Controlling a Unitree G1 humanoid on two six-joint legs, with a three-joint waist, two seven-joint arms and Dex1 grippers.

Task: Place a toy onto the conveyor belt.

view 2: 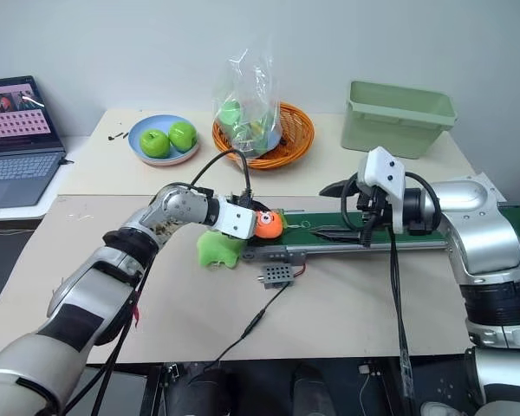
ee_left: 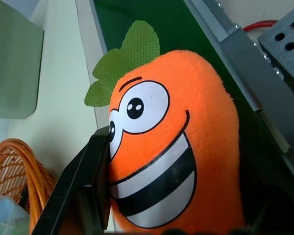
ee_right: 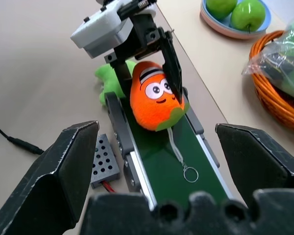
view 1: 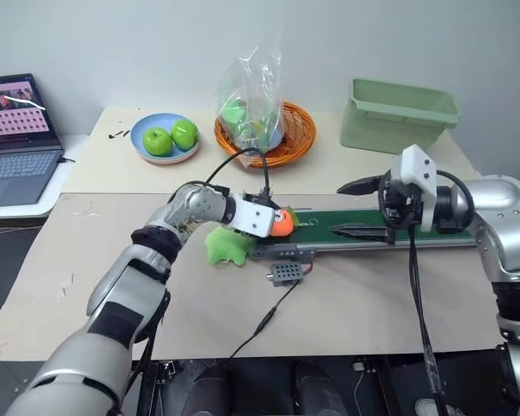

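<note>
The orange carrot plush (view 1: pixel 282 224) lies low over the dark green belt, between the belt's rails, and would remain there, so the robot's left gripper needs to release the plush now.
The toy (view 1: pixel 282 223), an orange carrot plush with big white eyes and a green top, is at the left end of the conveyor belt (view 1: pixel 364 232). My left gripper (view 1: pixel 273 218) is shut on it; one black finger (ee_left: pixel 83 186) presses its side beside the face. The toy (ee_right: pixel 154 98) hangs over the dark green belt (ee_right: pixel 171 166) with its green top towards the belt; I cannot tell whether it touches. A cord with a metal ring (ee_right: pixel 188 172) trails from it along the belt. My right gripper (view 1: pixel 336 208) stands open above the belt's middle, holding nothing.
A lime-green plush (view 1: pixel 227 245) lies against the belt's left end, with a small grey perforated box (view 1: pixel 286 274) and its cable in front. Behind stand a blue plate of green apples (view 1: pixel 165 139), an orange basket with a plastic bag (view 1: pixel 264 130), a pale green bin (view 1: pixel 399 117) and a laptop (view 1: pixel 13 139).
</note>
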